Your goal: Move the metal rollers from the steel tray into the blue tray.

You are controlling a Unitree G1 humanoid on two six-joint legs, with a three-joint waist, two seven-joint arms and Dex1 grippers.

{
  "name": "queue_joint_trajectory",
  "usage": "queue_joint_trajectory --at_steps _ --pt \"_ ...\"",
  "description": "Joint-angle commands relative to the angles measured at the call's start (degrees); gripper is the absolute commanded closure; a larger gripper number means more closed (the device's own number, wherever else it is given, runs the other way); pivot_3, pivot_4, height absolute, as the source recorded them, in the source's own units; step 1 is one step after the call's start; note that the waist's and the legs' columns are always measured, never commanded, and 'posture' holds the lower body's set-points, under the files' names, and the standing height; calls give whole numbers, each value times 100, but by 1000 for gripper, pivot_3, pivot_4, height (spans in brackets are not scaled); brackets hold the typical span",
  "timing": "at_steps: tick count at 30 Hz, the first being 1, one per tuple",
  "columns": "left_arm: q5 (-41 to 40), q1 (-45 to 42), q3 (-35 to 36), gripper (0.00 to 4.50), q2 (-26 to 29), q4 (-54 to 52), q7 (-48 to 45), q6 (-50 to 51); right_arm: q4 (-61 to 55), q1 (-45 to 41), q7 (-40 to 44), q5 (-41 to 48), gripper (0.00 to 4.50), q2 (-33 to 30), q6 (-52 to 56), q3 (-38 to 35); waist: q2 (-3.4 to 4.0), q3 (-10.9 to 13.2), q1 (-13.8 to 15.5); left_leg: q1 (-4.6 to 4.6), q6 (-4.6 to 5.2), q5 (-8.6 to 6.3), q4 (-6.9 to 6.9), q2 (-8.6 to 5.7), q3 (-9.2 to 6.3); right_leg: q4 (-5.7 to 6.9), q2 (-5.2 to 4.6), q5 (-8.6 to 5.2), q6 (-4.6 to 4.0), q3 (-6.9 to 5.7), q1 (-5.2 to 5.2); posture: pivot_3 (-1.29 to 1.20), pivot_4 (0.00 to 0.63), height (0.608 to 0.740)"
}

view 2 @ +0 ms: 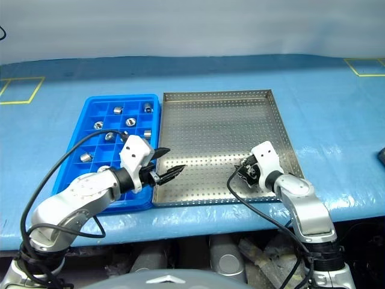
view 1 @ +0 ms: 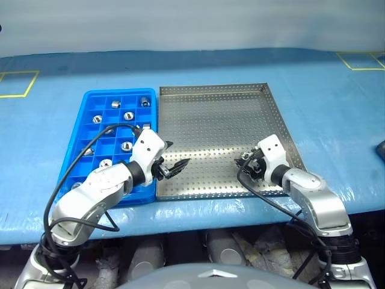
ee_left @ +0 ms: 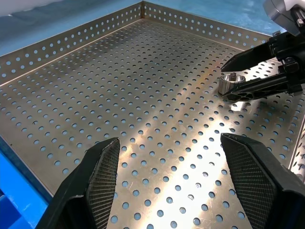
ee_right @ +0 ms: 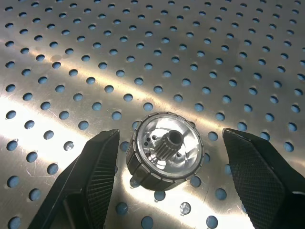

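My right gripper has both fingers down beside the metal roller, so it should close on the roller. Closing now would hold it.
The steel tray [view 1: 216,120] lies mid-table, its perforated floor mostly bare. One metal roller [ee_right: 166,150] stands on the floor near the tray's front right corner. My right gripper [view 1: 245,162] is low over it, open, with one finger on each side and a gap to each; the left wrist view shows the same roller [ee_left: 232,81] between those fingers. My left gripper [view 1: 179,153] hovers open and empty over the tray's front left part, beside the blue tray [view 1: 90,96]. Several rollers [view 1: 127,115] sit in the blue tray's compartments.
Both trays rest side by side on a blue table cover [view 1: 337,108], near its front edge. Yellow tape marks [view 1: 18,84] lie at the far left and far right. A dark object [view 1: 380,149] sits at the right border. A black cable [view 1: 114,127] loops over the blue tray.
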Motion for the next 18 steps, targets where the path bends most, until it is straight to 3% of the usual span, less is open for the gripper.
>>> queue_joint_trajectory --at_steps 1,4,10,18 --pt "47 -22 134 812 -42 -219 -34 -9 15 -6 -51 74 866 26 9 -75 0 0 -1 0 0 0 1 0 0 0 0 0 0 0 0 -180 150 740" --pt "61 6 170 812 -46 -231 -38 1 52 -11 -60 103 1044 33 11 -78 -1 -1 -2 1 0 0 1 0 1 0 1 1 1 1 1 -180 150 740" --pt "67 42 223 812 -63 -257 -25 18 31 -58 -78 186 2689 39 -21 -73 -2 -2 -1 1 2 0 9 0 3 0 1 4 7 4 4 -171 150 740" --pt "-48 406 629 812 33 -527 -20 120 -294 -414 -25 317 2708 72 -157 41 -1 -1 -20 -1 6 0 19 0 10 2 3 11 18 13 2 -159 150 740"
